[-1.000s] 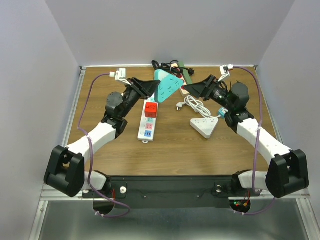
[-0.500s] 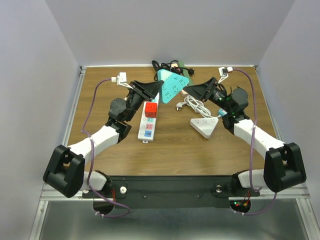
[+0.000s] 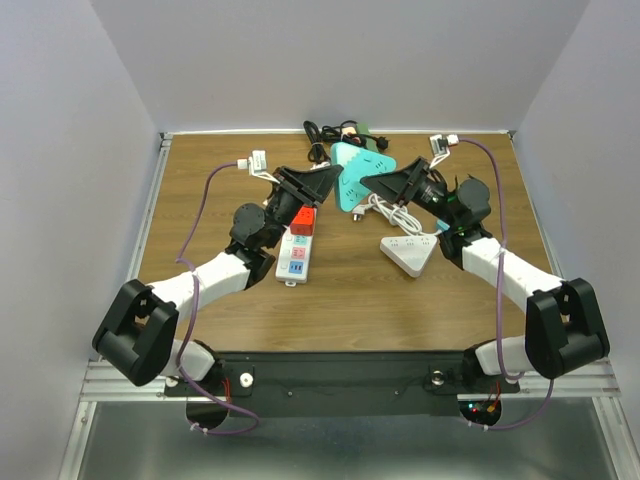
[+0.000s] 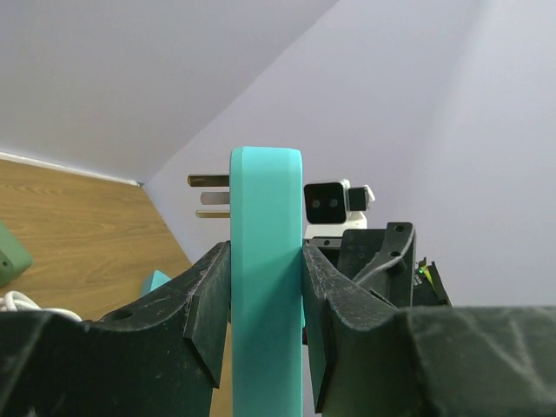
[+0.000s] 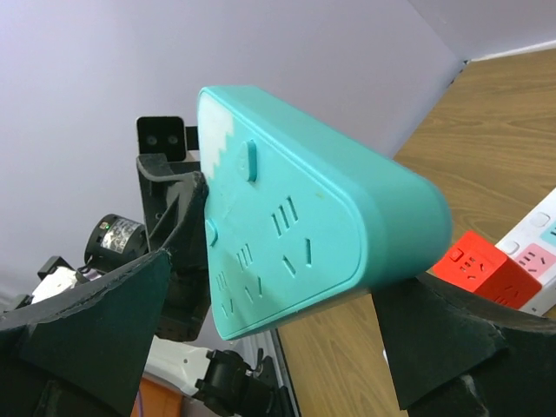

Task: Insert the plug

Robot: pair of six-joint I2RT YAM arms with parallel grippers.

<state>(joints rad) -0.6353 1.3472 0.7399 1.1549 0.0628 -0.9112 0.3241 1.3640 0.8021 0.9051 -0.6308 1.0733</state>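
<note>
The robot should grab the teal plug adapter with its right gripper across the sides of the adapter's free rounded corner, so the adapter's prongs stay free to insert.
A teal triangular plug adapter (image 3: 362, 162) hangs above the table's back middle, between both arms. My left gripper (image 3: 332, 180) is shut on its edge; in the left wrist view both fingers press the adapter (image 4: 265, 217). My right gripper (image 3: 380, 183) meets the adapter from the right. In the right wrist view its fingers stand wide apart and the adapter's socket face (image 5: 304, 226) fills the gap. In the left wrist view the adapter's own metal plug prongs (image 4: 208, 193) stick out left near its top. A white plug (image 3: 356, 212) with its cable lies on the table below.
A long white power strip (image 3: 294, 255) carrying a red cube adapter (image 3: 303, 216) lies left of centre. A white triangular strip (image 3: 408, 253) lies right of centre. Dark cables and a green item (image 3: 340, 130) sit at the back edge.
Both arms have swung inward. The teal adapter has moved right and turned while staying in the left gripper. The right gripper has come up against the teal adapter.
</note>
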